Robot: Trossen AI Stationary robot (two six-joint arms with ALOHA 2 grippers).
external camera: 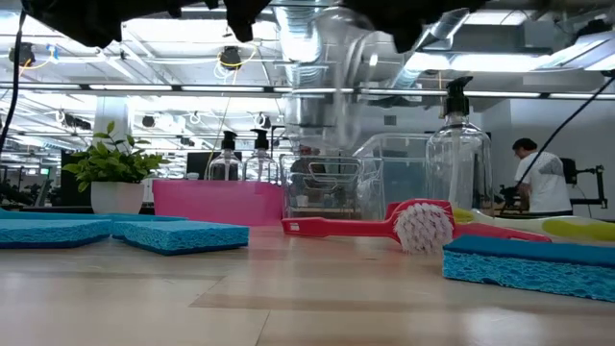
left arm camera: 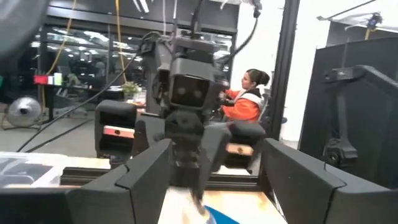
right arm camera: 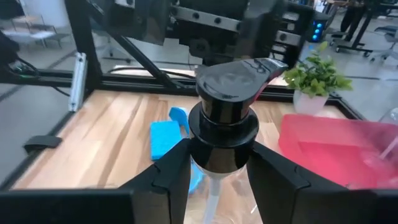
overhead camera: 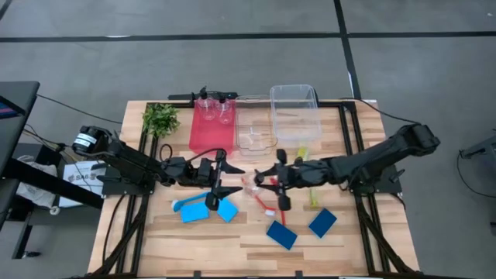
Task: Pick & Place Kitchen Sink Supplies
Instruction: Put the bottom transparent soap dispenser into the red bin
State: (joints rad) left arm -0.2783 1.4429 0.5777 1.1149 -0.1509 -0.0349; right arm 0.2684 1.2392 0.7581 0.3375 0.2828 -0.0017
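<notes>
The left gripper's open fingers are short of the pump bottle's black collar (right arm camera: 224, 142), so my right gripper next moves the bottle toward them before releasing it.
My right gripper (overhead camera: 260, 183) is over the middle of the table, shut on a small clear pump bottle (right arm camera: 219, 186) with a black top. My left gripper (overhead camera: 235, 179) faces it from the left, a little apart, open with nothing between its fingers. A red brush (overhead camera: 263, 203) lies flat on the table just nearer than the grippers. Light-blue sponges (overhead camera: 194, 213) and a blue brush (overhead camera: 180, 204) lie at the near left. Dark-blue sponges (overhead camera: 281, 234) lie at the near right. Another pump bottle (external camera: 459, 144) stands upright behind the red brush. My right gripper pinches the bottle's black pump collar (right arm camera: 224, 142) between its two fingers, just under the pump head. The fingers come about level from the table's right. The bottle is upright, and its clear body (right arm camera: 214, 196) hangs below the fingers.
At the back stands a pink bin (overhead camera: 211, 133) with two pump bottles (overhead camera: 215, 107), and beside it a small clear bin (overhead camera: 256, 138) and a large one (overhead camera: 294, 116). A plant (overhead camera: 160, 118) is at the far left. A yellow-green brush (overhead camera: 313, 194) lies under my right arm.
</notes>
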